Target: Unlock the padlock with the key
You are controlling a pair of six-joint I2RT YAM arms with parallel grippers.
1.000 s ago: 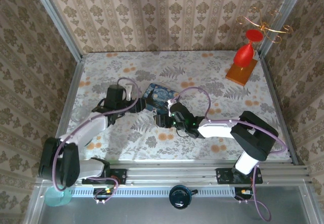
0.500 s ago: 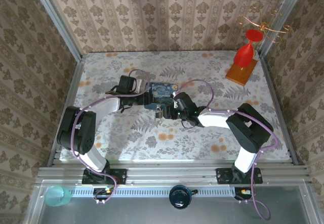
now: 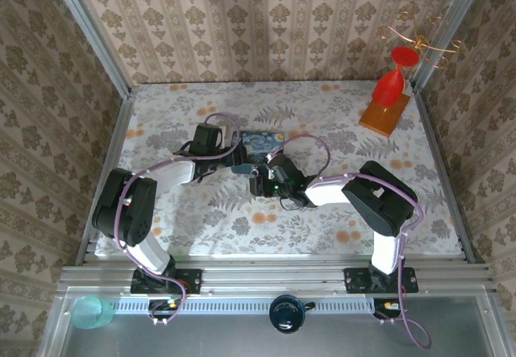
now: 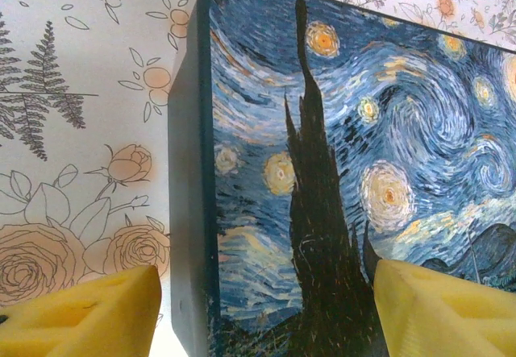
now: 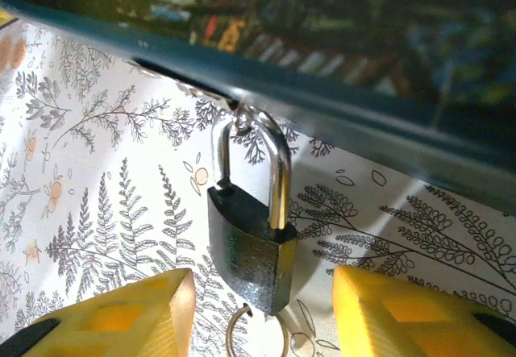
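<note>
The padlock should be grabbed by its dark body (image 5: 251, 248) with my right gripper next, so that the silvery shackle (image 5: 279, 181) stays free to open and leave the latch.
The blue swirl-painted tin (image 3: 263, 143) lies mid-table. The padlock (image 5: 250, 256), a small dark block with a silvery shackle (image 5: 279, 181), hangs from the tin's front latch (image 5: 240, 120) and rests on the floral cloth. My right gripper (image 5: 266, 318) is open, one yellow finger (image 5: 121, 317) on each side of the padlock, both clear of it. A thin wire ring (image 5: 234, 334) shows under the padlock; the key is hidden. My left gripper (image 4: 266, 317) is open, straddling the tin's (image 4: 339, 155) left edge, one finger (image 4: 81, 313) beside the wall and the other over the lid. From above, both grippers (image 3: 234, 154) (image 3: 258, 183) meet at the tin.
A red goblet shape (image 3: 389, 85) on an orange block (image 3: 384, 115) stands at the back right, with a gold wire ornament (image 3: 423, 41) above it. Wallpapered walls close in the table on three sides. A teal cup (image 3: 89, 313) sits below the front rail at the left.
The left gripper has swung right onto the tin's left end. The tin has turned squarer and shifted back a little. The right gripper has closed in on the padlock.
</note>
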